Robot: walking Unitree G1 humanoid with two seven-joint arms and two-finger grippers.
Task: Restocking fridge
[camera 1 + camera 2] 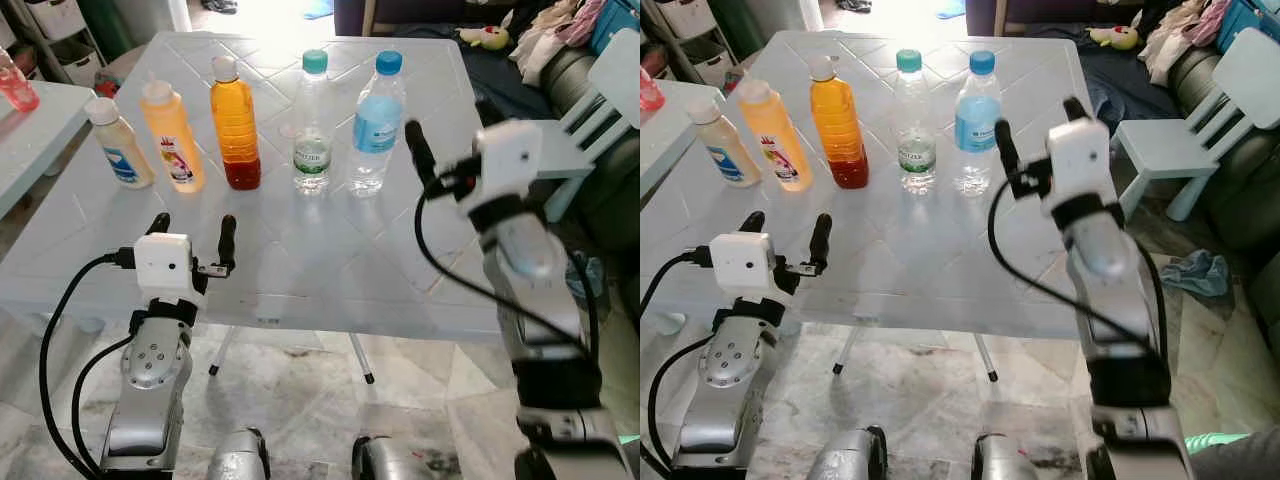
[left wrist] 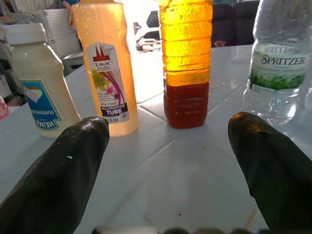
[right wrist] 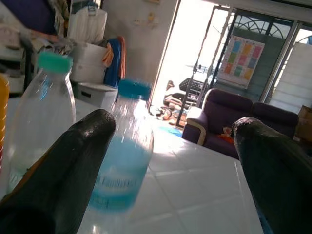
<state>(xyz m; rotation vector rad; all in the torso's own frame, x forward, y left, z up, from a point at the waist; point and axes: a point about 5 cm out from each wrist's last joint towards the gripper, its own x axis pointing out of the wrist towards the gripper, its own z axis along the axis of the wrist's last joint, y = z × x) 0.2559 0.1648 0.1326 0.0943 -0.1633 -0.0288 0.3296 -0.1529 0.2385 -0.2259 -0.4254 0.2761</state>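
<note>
The blue-capped water bottle (image 1: 377, 125) needs to be carried to the fridge with its water, so my right gripper needs to grab it by its blue cap (image 1: 389, 63) next.
Five bottles stand in a row on the white table (image 1: 330, 250): a mayonnaise bottle (image 1: 118, 140), a yellow Lava tube bottle (image 1: 172, 135), an orange-and-red bottle (image 1: 235, 125), a green-capped Spritzer water bottle (image 1: 313, 125) and a blue-capped water bottle (image 1: 377, 125). My left gripper (image 1: 192, 240) is open low over the table's near side, pointing at the gap between the Lava bottle (image 2: 109, 68) and the orange bottle (image 2: 186, 63). My right gripper (image 1: 447, 115) is open, raised just right of the blue-capped bottle (image 3: 124, 156), with nothing between its fingers.
A second pale table (image 1: 40, 130) with a pink bottle (image 1: 15, 85) stands to the left. A small white chair (image 1: 590, 110) and a sofa piled with clothes (image 1: 560, 30) are close on the right. Storage drawers (image 1: 60, 30) stand at the back left.
</note>
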